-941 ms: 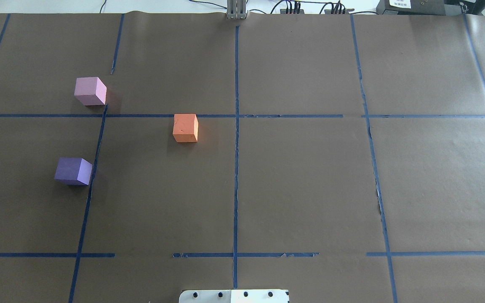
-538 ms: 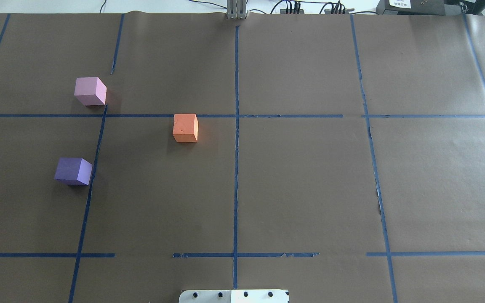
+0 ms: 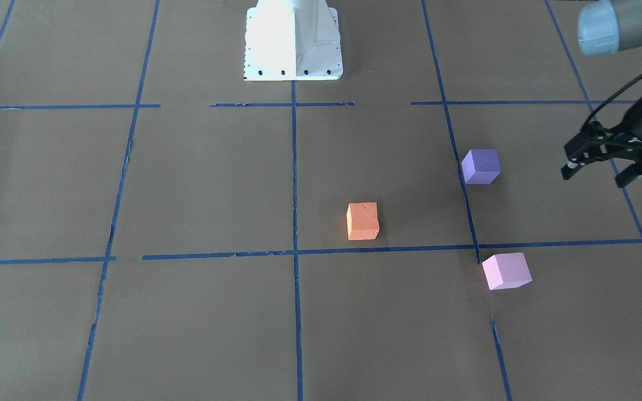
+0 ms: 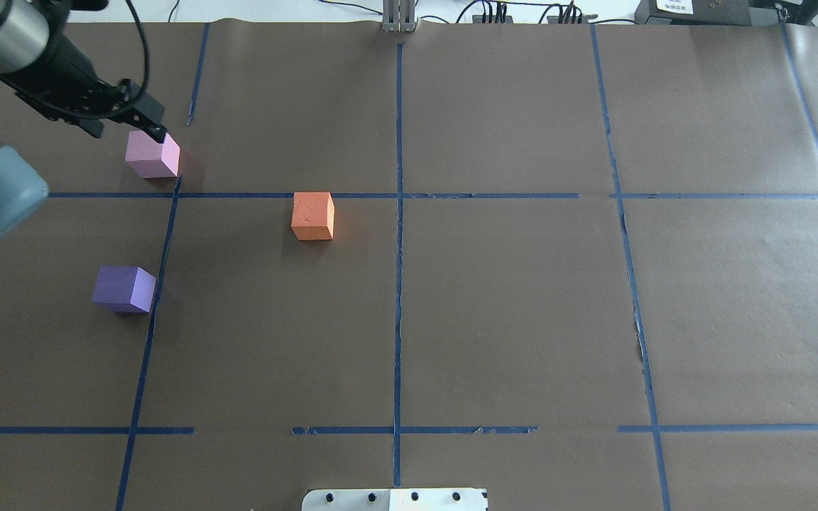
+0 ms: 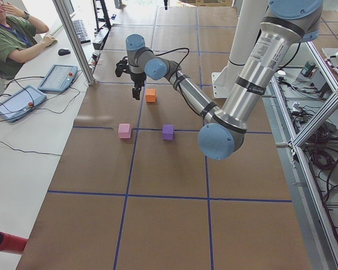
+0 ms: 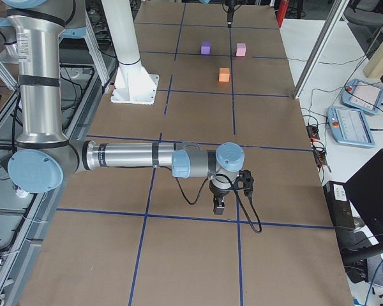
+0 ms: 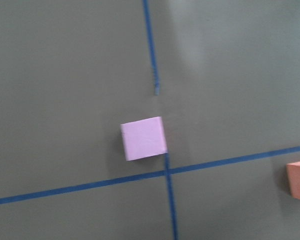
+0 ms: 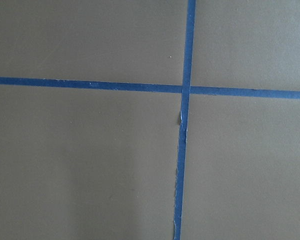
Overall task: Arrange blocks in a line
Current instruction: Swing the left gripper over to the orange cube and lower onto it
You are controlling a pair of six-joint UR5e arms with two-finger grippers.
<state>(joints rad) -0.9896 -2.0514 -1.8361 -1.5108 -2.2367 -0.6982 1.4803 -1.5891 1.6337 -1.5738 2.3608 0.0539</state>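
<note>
I need to grab the orange block by its opposite sides (image 3: 363, 221) with my left gripper next. That will complete the line between the pink and violet-purple blocks.
Three foam blocks lie apart on the brown paper. The light pink block (image 4: 152, 154) is far left, also seen from the front (image 3: 506, 271) and in the left wrist view (image 7: 143, 138). The orange block (image 4: 313, 215) sits near the centre line (image 3: 363, 221). The violet-purple block (image 4: 123, 288) is nearer the robot (image 3: 481, 166). My left gripper (image 4: 128, 132) is open and empty, hovering high near the pink block (image 3: 594, 177). My right gripper (image 6: 220, 204) hangs far from the blocks, and I cannot tell if it is open or shut.
Blue tape lines (image 4: 398, 213) divide the paper into a grid. The robot's white base plate (image 4: 395, 499) is at the near edge. An operator (image 5: 8, 34) sits beside the table with tablets (image 5: 56, 77). Cables and boxes (image 4: 522, 14) lie along the far edge.
My left arm and open gripper have come into the overhead view at the top left, over the pink block's area. The three blocks have not moved.
</note>
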